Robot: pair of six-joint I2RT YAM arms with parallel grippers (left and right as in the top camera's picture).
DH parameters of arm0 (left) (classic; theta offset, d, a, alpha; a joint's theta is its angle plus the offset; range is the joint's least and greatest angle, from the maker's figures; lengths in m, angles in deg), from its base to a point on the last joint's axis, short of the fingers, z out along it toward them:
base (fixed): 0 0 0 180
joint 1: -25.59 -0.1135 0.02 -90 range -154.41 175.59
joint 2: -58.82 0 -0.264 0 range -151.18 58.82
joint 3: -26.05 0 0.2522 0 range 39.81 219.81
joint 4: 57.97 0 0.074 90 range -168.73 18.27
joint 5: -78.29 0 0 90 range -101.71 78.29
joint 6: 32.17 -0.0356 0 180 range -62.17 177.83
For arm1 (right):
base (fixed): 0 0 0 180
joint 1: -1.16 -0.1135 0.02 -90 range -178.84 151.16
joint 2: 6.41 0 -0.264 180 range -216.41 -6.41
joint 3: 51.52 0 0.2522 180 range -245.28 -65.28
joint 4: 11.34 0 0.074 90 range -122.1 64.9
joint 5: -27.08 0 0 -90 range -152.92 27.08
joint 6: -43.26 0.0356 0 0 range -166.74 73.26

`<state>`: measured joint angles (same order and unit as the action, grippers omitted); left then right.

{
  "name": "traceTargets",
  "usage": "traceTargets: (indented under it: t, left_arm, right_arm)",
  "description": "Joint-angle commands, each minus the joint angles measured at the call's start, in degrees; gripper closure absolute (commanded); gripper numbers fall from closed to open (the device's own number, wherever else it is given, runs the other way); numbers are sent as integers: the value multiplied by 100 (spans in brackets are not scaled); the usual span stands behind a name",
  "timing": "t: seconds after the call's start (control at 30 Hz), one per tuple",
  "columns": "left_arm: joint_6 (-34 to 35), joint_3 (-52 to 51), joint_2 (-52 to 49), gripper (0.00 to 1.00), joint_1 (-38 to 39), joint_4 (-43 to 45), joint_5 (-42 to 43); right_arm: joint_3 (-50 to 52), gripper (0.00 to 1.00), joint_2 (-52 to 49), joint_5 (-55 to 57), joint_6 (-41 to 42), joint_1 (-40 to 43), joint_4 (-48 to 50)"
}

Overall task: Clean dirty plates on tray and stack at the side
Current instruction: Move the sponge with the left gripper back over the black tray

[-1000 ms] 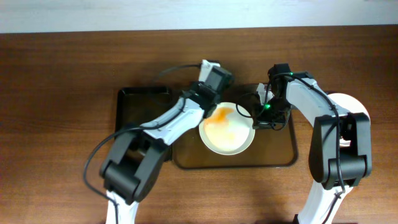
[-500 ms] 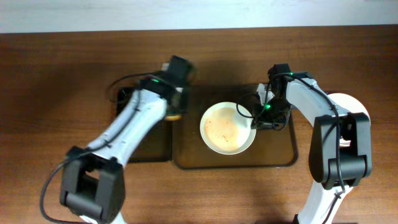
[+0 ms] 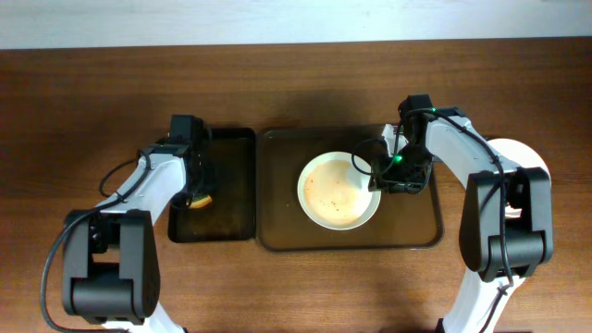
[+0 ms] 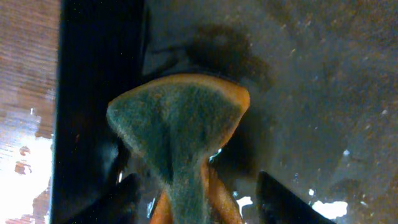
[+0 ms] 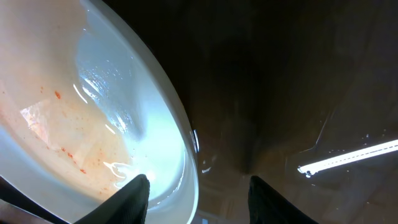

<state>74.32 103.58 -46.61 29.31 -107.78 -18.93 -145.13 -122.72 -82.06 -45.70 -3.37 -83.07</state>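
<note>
I should grab the sponge (image 3: pixel 200 201) at its pinched-in middle with my left gripper. Its fanned-out end then stays free to clean the dirty plate (image 3: pixel 335 191).
A white plate (image 3: pixel 339 190) with a faint orange stain and small red specks sits in the large dark tray (image 3: pixel 416 231). My right gripper (image 3: pixel 384 178) is at its right rim. In the right wrist view the gripper (image 5: pixel 202 202) is open and straddles the plate (image 5: pixel 74 112) rim without touching it. My left gripper (image 3: pixel 196 185) hangs over the small black tray (image 3: pixel 231 148) on the left. A green and orange sponge (image 4: pixel 177 130) lies there between the open left gripper (image 4: pixel 199 202) fingers, still pinched in at its middle.
A white plate (image 3: pixel 523 157) lies on the wooden table at the far right, partly under my right arm. The small tray's raised left wall (image 4: pixel 93 93) runs beside the sponge, with wet wood (image 4: pixel 25 62) beyond it. The large tray floor (image 5: pixel 280 93) is wet.
My left arm swung from the plate to the small left tray with the sponge and opened. The plate's orange smear is wiped to a faint stain. My right gripper opened at the rim.
</note>
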Motion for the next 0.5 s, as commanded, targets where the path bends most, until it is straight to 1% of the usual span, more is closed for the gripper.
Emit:
traceTargets:
  t: [0.0,0.03,0.07,0.1,0.17,0.2,0.23,0.33,0.37,0.4,0.47]
  left_arm:
    - [-269,-114,22,18,0,293,76]
    - [-269,-157,11,18,0,396,76]
    - [-267,-251,0,57,2,516,83]
    - [-267,-332,-9,80,2,573,101]
    - [-267,-415,-11,97,2,579,118]
    - [-269,-387,-7,100,0,575,214]
    - [-271,-221,11,100,0,376,304]
    - [-293,599,168,100,2,-566,323]
    - [-293,940,243,100,31,-855,516]
    - [-293,1204,326,100,111,-1038,745]
    - [-293,1351,396,100,280,-1106,815]
  right_arm:
    - [20,47,66,46,-20,7,15]
    - [20,47,66,48,-20,7,17]
    - [20,47,66,48,-20,7,17]
    - [20,47,66,48,-20,7,17]
    - [20,48,66,48,-20,7,15]
    - [20,48,66,48,-20,7,15]
    - [20,48,66,48,-20,7,15]
    - [20,46,66,48,-20,7,17]
    - [20,43,66,48,-20,7,17]
    - [20,42,66,46,-20,7,17]
    - [20,41,66,48,-20,7,17]
